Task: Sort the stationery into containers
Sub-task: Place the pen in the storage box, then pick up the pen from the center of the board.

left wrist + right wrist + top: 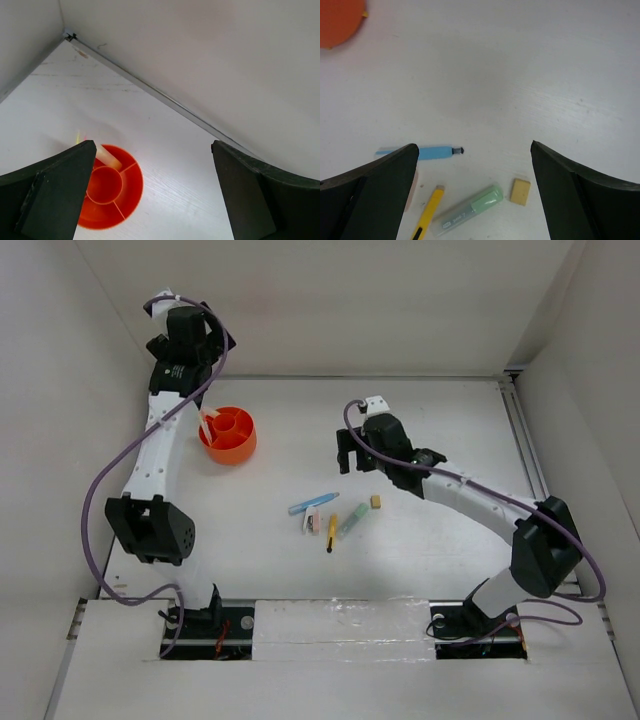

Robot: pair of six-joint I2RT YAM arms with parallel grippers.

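Observation:
I should use my right gripper to grab the pale green marker where its cap meets its body (355, 516) (474, 207). That leaves the cap's end free for my left gripper.
The orange tub (228, 436) stands at the left of the table, with two pale pens (207, 423) leaning in it. It also shows in the left wrist view (117, 197), with the pens (107, 156). My left gripper (188, 340) is open and empty, high above and behind the tub (152, 145). At mid-table lie a blue pen (312, 503), a white-pink eraser (311, 522), a yellow pencil (331, 532), a pale green marker (352, 519) and a tan eraser (376, 502). My right gripper (353, 455) is open and empty, above and just behind them (474, 150).
White walls close in the table at the back and on both sides. A metal rail (522, 445) runs along the right wall's foot, and a strip (165, 97) along the back wall. The tub's edge (337, 20) shows at the far left of the right wrist view.

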